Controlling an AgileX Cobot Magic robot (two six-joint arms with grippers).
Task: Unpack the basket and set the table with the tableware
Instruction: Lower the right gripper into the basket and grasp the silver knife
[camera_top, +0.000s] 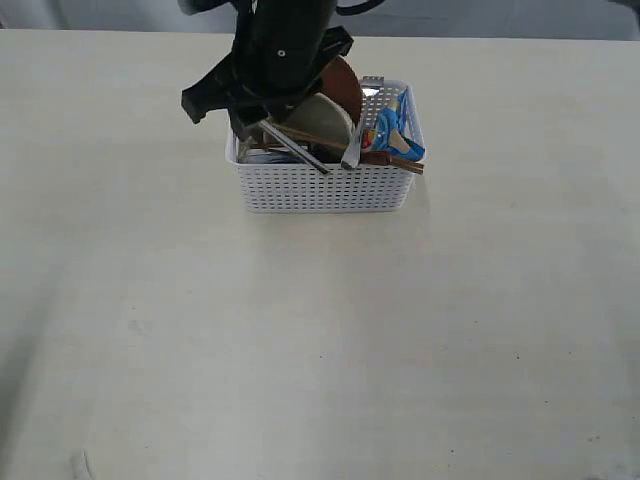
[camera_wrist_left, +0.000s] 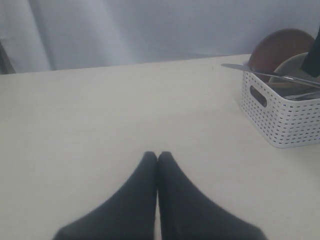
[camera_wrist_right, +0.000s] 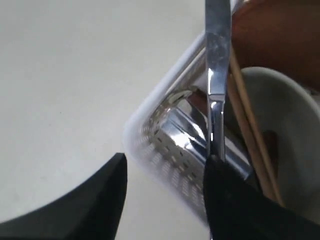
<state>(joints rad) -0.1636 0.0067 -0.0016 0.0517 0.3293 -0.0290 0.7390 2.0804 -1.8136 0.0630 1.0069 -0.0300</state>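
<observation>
The knife needs to go out on the tabletop, so next my right gripper should grab it by its handle (camera_top: 300, 152) (camera_wrist_right: 216, 145).
The white basket (camera_top: 320, 188) stands at the back of the table (camera_top: 300, 350). It holds the brown plate (camera_top: 347, 82), off-white bowl (camera_top: 328, 117), knife (camera_top: 297, 148), fork (camera_top: 360, 125), chopsticks (camera_top: 340, 142) and steel cup (camera_wrist_right: 192, 130). My right gripper (camera_wrist_right: 166, 160) is open astride the basket's left corner wall (camera_wrist_right: 167, 167), one finger outside, the other inside beside the knife (camera_wrist_right: 217, 75). My left gripper (camera_wrist_left: 158, 155) is shut and empty over bare table, well to the side of the basket (camera_wrist_left: 280, 120).
A blue snack packet (camera_top: 392, 130) leans at the basket's right end. The right arm (camera_top: 280, 50) covers the basket's back left part. The table edge and a grey backdrop lie behind the basket.
</observation>
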